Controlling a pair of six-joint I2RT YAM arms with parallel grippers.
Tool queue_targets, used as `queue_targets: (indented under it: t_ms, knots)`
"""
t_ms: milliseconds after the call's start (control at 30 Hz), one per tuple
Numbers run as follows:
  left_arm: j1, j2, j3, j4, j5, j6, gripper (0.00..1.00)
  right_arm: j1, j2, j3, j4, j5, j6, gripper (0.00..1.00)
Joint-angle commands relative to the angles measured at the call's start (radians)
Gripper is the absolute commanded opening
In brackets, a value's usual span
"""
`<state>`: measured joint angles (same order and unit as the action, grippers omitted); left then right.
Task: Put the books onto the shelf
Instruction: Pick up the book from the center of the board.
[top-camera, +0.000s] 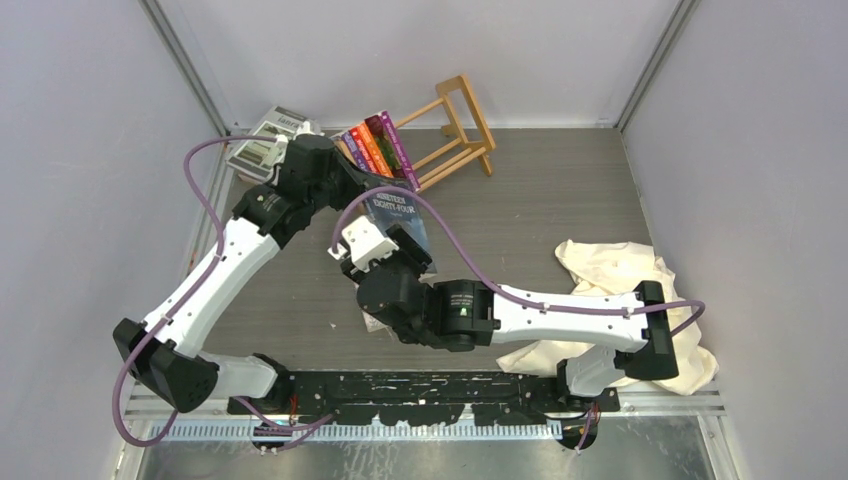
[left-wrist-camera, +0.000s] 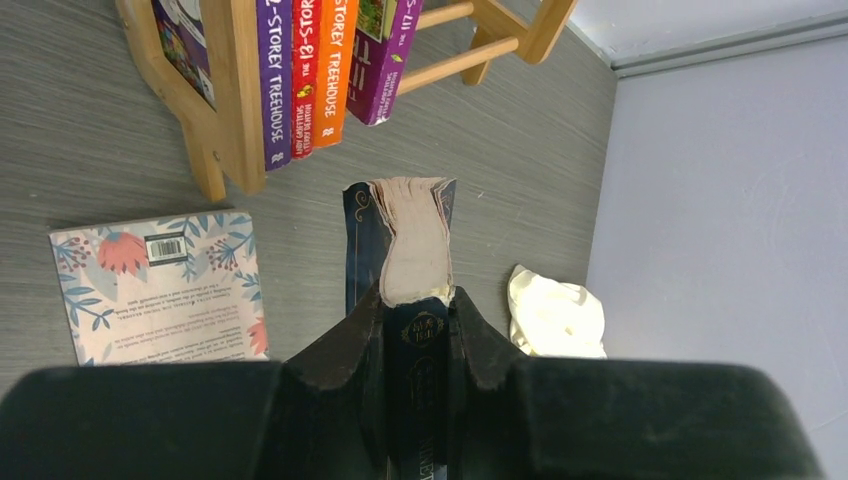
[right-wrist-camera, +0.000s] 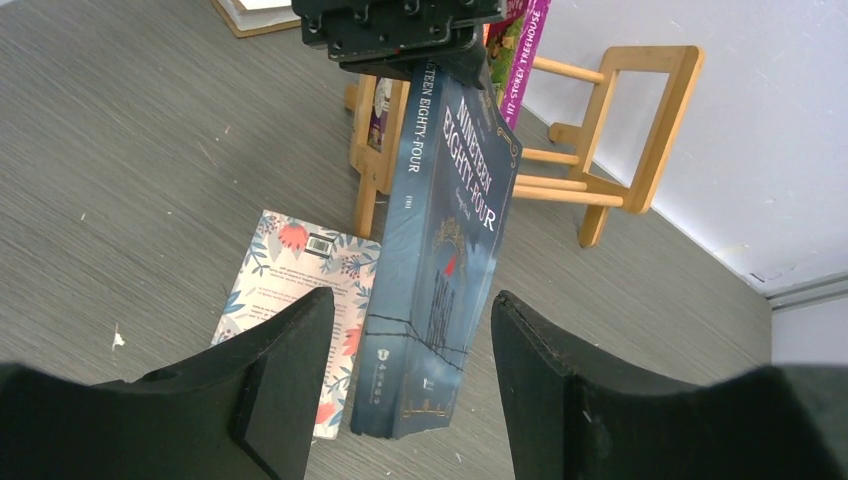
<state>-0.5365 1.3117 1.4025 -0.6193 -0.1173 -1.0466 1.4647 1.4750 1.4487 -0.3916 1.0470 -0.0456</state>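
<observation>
My right gripper should first move toward the book's spine, because its fingers stop short of the spine, and only then should it close.
A dark blue book (right-wrist-camera: 450, 220) titled Nineteen Eighty-Four hangs upright above the table, just in front of the shelf (top-camera: 462, 128). My left gripper (left-wrist-camera: 418, 315) is shut on its spine at the top end. My right gripper (right-wrist-camera: 410, 302) is open, and its fingers (right-wrist-camera: 285, 370) stand on either side of the book's lower end without touching it. Purple, red, orange and magenta books (left-wrist-camera: 320, 70) lean on the light-wood shelf (left-wrist-camera: 225, 110). A pink floral book (left-wrist-camera: 160, 285) lies flat on the table beside the shelf's near end frame.
Grey and white books (top-camera: 262, 140) lie at the back left corner behind my left arm. A crumpled cream cloth (top-camera: 620, 285) lies at the right, partly under my right arm. Walls close in the table at the back and both sides.
</observation>
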Motion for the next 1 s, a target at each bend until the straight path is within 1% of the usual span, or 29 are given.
queue_targets:
  t_ms: [0,233,433,500,633,700,767,967]
  knots:
    - [-0.016,-0.063,0.068,0.087,-0.032,-0.004,0.00,-0.003,0.029,0.073,-0.034,0.029,0.045,0.64]
    - [-0.046,-0.074,0.092,0.073,-0.059,0.020,0.00,-0.041,0.059,0.108,-0.089,0.025,0.109,0.66]
    - [-0.070,-0.095,0.096,0.062,-0.085,0.035,0.00,-0.073,0.067,0.121,-0.100,0.004,0.120,0.65]
    - [-0.075,-0.102,0.096,0.059,-0.093,0.039,0.00,-0.083,0.076,0.131,-0.110,-0.006,0.123,0.65]
    - [-0.085,-0.109,0.099,0.057,-0.108,0.045,0.00,-0.100,0.105,0.170,-0.150,-0.027,0.141,0.59]
    - [-0.092,-0.110,0.101,0.057,-0.117,0.046,0.00,-0.104,0.123,0.192,-0.173,-0.030,0.151,0.54]
    - [-0.096,-0.110,0.102,0.057,-0.127,0.048,0.00,-0.107,0.139,0.213,-0.196,-0.031,0.163,0.46]
    - [-0.109,-0.112,0.107,0.070,-0.150,0.052,0.00,-0.126,0.157,0.243,-0.270,-0.018,0.212,0.11]
